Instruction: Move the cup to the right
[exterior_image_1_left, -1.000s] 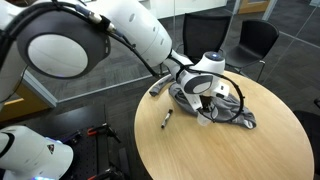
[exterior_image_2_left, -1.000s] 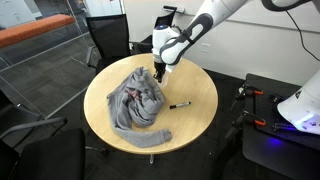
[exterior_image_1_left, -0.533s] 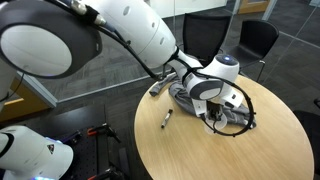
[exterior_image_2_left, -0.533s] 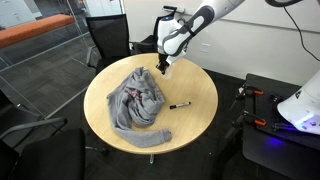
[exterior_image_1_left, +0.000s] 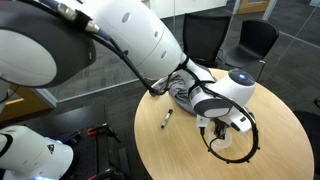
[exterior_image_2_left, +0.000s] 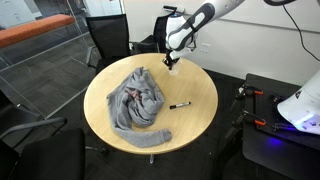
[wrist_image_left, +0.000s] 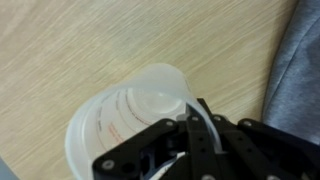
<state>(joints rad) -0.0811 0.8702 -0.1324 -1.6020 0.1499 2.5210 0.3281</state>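
Observation:
The cup's base (wrist_image_left: 162, 78) is close to the grey cloth, still above the tabletop, so my gripper should move the cup about 8 cm away from the cloth and about 4 cm down next, before releasing it.
The translucent whitish cup (wrist_image_left: 125, 120) fills the lower left of the wrist view, over the wooden table top. My gripper (wrist_image_left: 195, 135) is shut on its rim wall, with one finger inside and one outside. In both exterior views the gripper (exterior_image_1_left: 217, 126) (exterior_image_2_left: 173, 62) is beside the grey cloth (exterior_image_2_left: 138, 100), near the table's edge, with the small cup (exterior_image_2_left: 173, 68) under it. The cloth's edge (wrist_image_left: 298, 70) shows at the right of the wrist view, apart from the cup.
A black-and-white marker pen (exterior_image_1_left: 167, 118) (exterior_image_2_left: 180, 105) lies on the round wooden table (exterior_image_1_left: 180, 155) (exterior_image_2_left: 195, 125). The arm hides much of the cloth (exterior_image_1_left: 182, 92). Black chairs (exterior_image_1_left: 255, 40) (exterior_image_2_left: 105, 35) stand around the table.
My gripper has moved off the cloth with the cup in it, to the right in one exterior view and toward the table's far edge in the other. The cloth and the pen have not moved.

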